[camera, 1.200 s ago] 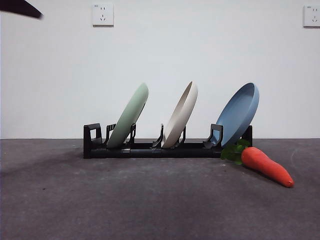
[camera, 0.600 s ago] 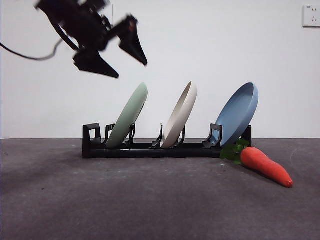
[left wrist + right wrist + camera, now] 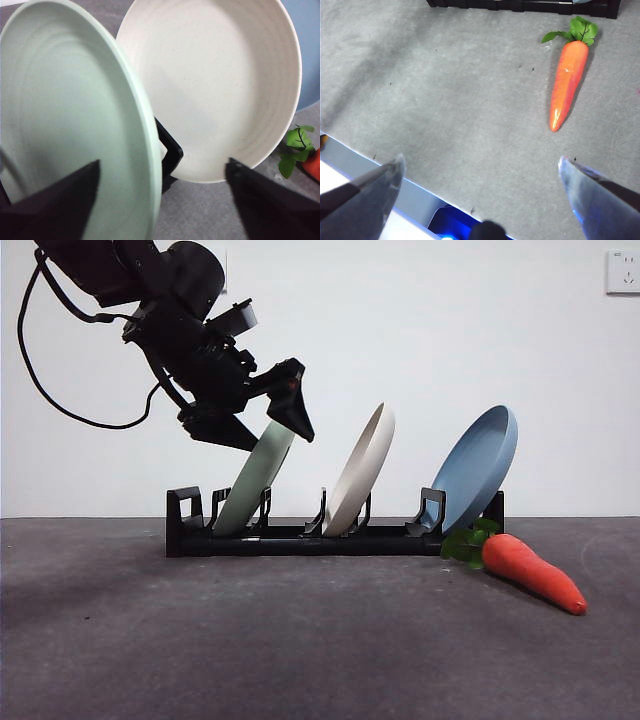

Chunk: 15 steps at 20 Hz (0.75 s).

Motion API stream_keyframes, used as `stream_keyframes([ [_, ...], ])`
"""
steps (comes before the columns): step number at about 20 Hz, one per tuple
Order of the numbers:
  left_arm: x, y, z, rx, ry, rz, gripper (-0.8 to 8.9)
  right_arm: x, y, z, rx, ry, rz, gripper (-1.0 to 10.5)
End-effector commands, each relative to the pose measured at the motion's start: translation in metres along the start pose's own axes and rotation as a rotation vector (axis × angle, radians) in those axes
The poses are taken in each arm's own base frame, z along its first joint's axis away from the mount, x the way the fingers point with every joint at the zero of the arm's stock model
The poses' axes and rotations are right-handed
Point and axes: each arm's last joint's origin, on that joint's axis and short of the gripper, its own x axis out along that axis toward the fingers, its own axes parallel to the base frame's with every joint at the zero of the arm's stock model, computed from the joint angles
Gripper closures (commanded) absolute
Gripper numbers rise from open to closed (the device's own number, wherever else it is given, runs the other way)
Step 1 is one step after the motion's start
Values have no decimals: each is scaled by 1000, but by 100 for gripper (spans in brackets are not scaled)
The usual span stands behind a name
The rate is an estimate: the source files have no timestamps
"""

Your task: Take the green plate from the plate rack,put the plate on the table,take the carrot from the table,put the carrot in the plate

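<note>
My left gripper grabs the green plate by its exposed top rim (image 3: pixel 281 430) next, since the black rack's wires close in around the plate's lower edge.
The green plate (image 3: pixel 255 480) leans in the left slot of the black plate rack (image 3: pixel 330 538). My left gripper (image 3: pixel 262 432) is open at the plate's top rim, one jaw on each side of it. The left wrist view shows the green plate (image 3: pixel 65 120) between the open jaws of the left gripper (image 3: pixel 162 185). The carrot (image 3: pixel 530 570) lies on the table (image 3: pixel 300 640) to the right of the rack, leaves toward the rack. In the right wrist view the right gripper (image 3: pixel 480 180) is open above the table, apart from the carrot (image 3: pixel 566 82).
A cream-beige plate (image 3: pixel 362 472) stands in the middle slot and a blue plate (image 3: pixel 478 468) in the right slot. The cream plate (image 3: pixel 215 85) is close beside the green one. The table's front edge (image 3: pixel 370 165) shows in the right wrist view.
The left arm has come down from the top left to the green plate's top rim, jaws now on both sides of the rim. Plates and carrot have not moved.
</note>
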Motion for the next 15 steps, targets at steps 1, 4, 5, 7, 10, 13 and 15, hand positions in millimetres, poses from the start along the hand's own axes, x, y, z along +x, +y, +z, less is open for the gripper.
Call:
stream_keyframes([
  [1, 2, -1, -3, -2, 17, -3, 765, -1, 0, 1, -7, -7, -1, 289],
  [4, 2, -1, -4, -5, 28, -5, 822, -1, 0, 1, -7, -7, 0, 289],
  [5, 2, -1, -4, -5, 26, -5, 822, -1, 0, 1, -7, -7, 0, 289],
  [7, 0, 0, -1, -4, 16, -3, 822, -1, 0, 1, -7, -7, 0, 289],
  [10, -16, -2, 11, 5, -28, 4, 822, -1, 0, 1, -7, -7, 0, 289],
  [13, -39, -8, 28, 22, -92, 8, 822, -1, 0, 1, -7, -7, 0, 289],
  [15, -63, -14, 41, 36, -142, 8, 822, -1, 0, 1, -7, -7, 1, 289],
])
